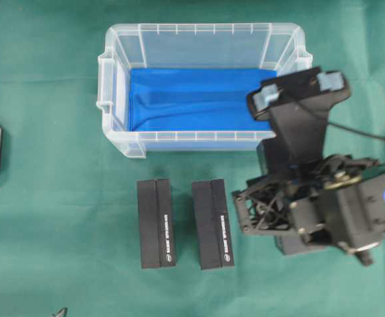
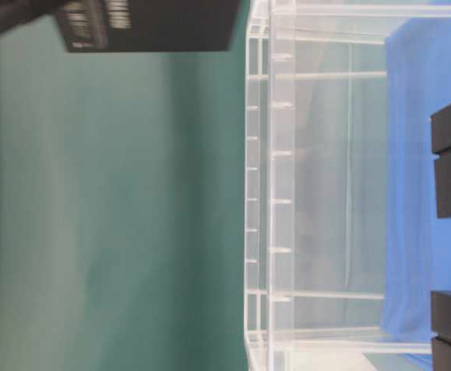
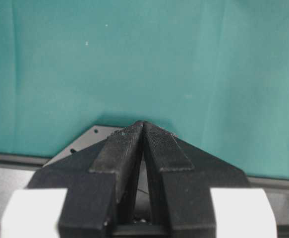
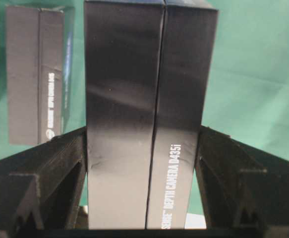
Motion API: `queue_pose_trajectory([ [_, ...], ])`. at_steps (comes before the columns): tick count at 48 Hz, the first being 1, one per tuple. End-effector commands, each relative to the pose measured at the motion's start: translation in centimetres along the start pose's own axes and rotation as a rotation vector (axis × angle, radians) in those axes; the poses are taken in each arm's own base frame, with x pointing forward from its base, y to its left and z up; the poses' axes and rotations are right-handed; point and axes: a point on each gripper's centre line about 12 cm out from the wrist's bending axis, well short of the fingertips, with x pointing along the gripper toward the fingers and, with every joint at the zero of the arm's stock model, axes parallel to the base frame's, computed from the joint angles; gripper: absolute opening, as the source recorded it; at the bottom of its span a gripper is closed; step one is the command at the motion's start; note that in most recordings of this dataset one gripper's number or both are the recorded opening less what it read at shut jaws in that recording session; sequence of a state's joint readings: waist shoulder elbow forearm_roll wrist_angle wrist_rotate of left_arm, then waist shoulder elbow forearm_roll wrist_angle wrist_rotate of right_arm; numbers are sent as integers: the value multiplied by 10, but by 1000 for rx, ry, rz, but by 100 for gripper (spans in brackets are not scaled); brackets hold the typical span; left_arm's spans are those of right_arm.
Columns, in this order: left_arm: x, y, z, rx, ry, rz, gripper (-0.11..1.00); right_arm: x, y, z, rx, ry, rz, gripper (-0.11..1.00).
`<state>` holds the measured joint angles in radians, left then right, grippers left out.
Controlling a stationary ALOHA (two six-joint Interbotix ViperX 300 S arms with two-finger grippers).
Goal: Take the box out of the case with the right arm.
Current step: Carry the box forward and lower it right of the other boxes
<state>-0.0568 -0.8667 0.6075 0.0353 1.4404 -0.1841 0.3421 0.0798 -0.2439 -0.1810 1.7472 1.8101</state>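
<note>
My right gripper keeps its hold for now, since the held box (image 1: 265,158) (image 4: 144,104) hangs high above the green cloth and would fall if I opened now. I should lower it about 16 cm first, then open to let go of the box.
The case (image 1: 199,137), a clear plastic bin with a blue lining, holds nothing in the overhead view. My right gripper (image 4: 143,131) is shut on a black box (image 4: 149,99) labelled "DEPTH CAMERA D435i", a finger pressed against each long side. Overhead, that gripper (image 1: 271,205) sits in front of the case's right corner, outside it. The arm covers most of the held box (image 1: 286,244). Whether the box rests on the cloth I cannot tell. My left gripper (image 3: 143,125) is shut with nothing in it, over bare green cloth.
Two more black boxes (image 1: 156,223) (image 1: 213,223) lie side by side on the green cloth in front of the case, left of my right gripper. One of them (image 4: 35,74) shows in the right wrist view. The case fills only the right half of the table-level view.
</note>
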Motion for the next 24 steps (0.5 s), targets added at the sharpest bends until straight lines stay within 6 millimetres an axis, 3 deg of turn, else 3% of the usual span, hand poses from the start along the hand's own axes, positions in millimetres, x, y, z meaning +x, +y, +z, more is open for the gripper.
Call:
queue_pose_trajectory([
  [1, -1, 0, 3, -3, -6, 2, 2, 0, 0, -5, 5, 20, 31, 65],
  [24, -1, 0, 3, -3, -6, 2, 2, 88, 0, -34, 63, 86, 42, 65],
])
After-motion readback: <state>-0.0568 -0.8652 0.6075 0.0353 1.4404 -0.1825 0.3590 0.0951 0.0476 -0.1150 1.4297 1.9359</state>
